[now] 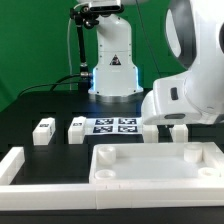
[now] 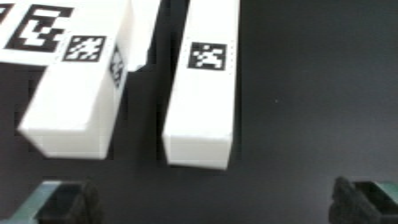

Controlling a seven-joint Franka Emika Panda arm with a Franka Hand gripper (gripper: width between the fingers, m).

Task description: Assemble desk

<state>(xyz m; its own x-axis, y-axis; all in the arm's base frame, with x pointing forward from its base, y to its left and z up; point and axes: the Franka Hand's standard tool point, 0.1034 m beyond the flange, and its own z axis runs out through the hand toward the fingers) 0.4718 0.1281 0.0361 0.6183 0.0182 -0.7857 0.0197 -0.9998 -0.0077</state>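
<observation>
The gripper isn't ready to close yet: its fingers are over empty dark table, short of the white leg's near end (image 2: 199,150), and would miss. It should move about 5 cm toward the leg's near end and about 3 cm down first, then close on it.
The desk's white rimmed tabletop panel (image 1: 160,165) lies flat at the front of the table. Two leg blocks (image 1: 43,131) (image 1: 76,129) stand to the exterior view's left of the marker board (image 1: 113,125). Two more legs (image 1: 150,128) (image 1: 178,130) lie under the arm's bulky wrist. In the wrist view these are two long white blocks (image 2: 80,90) (image 2: 201,85) lying side by side, each with a small tag. My gripper (image 2: 214,205) hangs above the dark table just short of their near ends. It is open, its fingers (image 2: 63,205) wide apart with nothing between them.
A long white angled border rail (image 1: 12,165) runs along the front left and front edge (image 1: 60,200). The robot's base (image 1: 113,60) stands behind the marker board, whose corner shows in the wrist view (image 2: 45,30). The arm's body hides the gripper in the exterior view.
</observation>
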